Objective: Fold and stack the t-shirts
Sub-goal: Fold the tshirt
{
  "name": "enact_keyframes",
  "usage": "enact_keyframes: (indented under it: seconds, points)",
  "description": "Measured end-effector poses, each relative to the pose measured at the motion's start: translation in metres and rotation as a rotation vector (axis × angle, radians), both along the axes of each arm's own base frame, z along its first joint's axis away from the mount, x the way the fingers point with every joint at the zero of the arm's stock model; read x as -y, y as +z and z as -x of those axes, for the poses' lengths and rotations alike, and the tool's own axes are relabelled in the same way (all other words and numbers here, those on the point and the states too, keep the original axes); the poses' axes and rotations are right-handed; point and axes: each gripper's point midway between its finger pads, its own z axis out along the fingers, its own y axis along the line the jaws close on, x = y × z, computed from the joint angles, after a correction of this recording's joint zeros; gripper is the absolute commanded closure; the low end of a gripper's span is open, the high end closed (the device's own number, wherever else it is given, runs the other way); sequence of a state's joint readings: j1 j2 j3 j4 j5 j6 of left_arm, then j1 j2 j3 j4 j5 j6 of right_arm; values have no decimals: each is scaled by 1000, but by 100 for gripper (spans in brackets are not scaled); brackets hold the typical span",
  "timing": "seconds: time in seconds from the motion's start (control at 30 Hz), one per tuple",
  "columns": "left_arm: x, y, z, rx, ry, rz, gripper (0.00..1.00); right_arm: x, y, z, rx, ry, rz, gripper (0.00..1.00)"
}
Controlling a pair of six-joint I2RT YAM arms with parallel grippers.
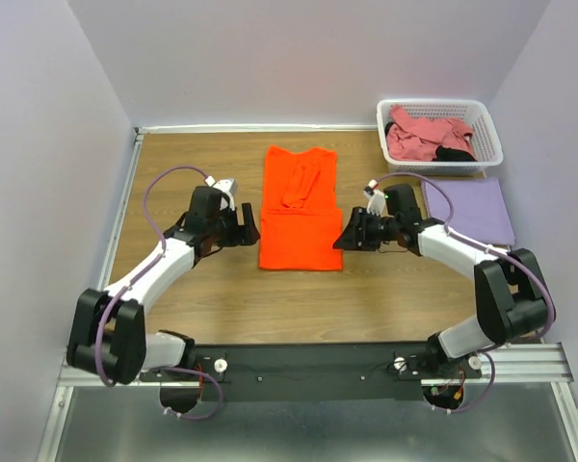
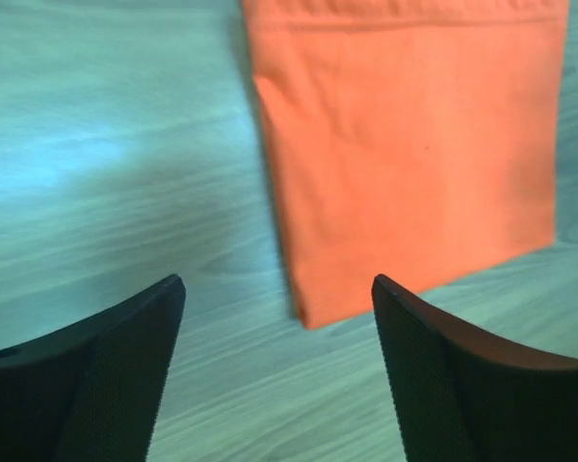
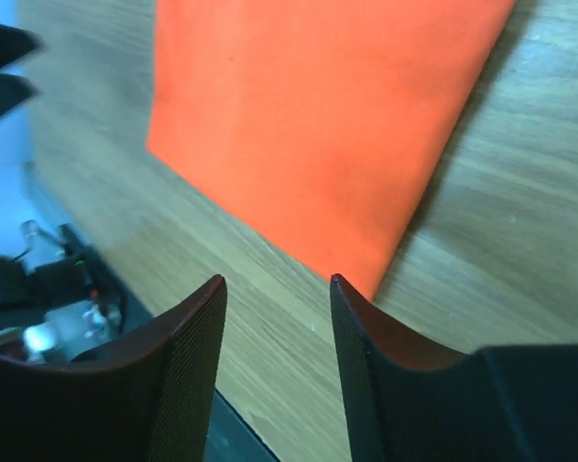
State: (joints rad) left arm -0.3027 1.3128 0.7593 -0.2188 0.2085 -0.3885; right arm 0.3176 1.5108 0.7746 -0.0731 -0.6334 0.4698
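Next, my right gripper grabs the bright orange t-shirt's near corner [image 1: 340, 267] [image 3: 365, 283], opposite my left gripper's corner. Then I fold the t-shirt's near edge over evenly.
The bright orange t-shirt [image 1: 300, 210] lies flat in the middle of the table, its lower half folded up. It also shows in the left wrist view [image 2: 414, 144] and the right wrist view [image 3: 308, 125]. My left gripper [image 1: 251, 229] is open and empty just left of its lower left edge. My right gripper [image 1: 344, 237] is open and empty just right of its lower right corner. The pale lavender shirt [image 1: 470, 210] lies folded at the right. The dusty pink shirt [image 1: 426, 135] and a bit of black cloth [image 1: 455, 154] lie in the basket.
The white lattice basket [image 1: 488, 132] stands at the back right corner. Grey walls enclose the wooden table [image 1: 202, 298] at left, back and right. A black rail [image 1: 308, 371] with the arm bases runs along the near edge.
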Motion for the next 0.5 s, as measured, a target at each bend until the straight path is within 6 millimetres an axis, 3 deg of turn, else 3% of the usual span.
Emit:
enact_keyframes:
  seconds: [0.17, 0.3, 0.5]
  points:
    - [-16, 23, -6, 104, 63, -75, 2, -13, -4, 5, -17, -47, 206, 37]
    - [-23, 18, -6, 100, 98, -126, 2, -24, -25, 9, -58, -70, 371, 37]
    - [-26, 13, -2, 85, 113, -166, 3, -19, -50, 18, -120, -109, 549, 39]
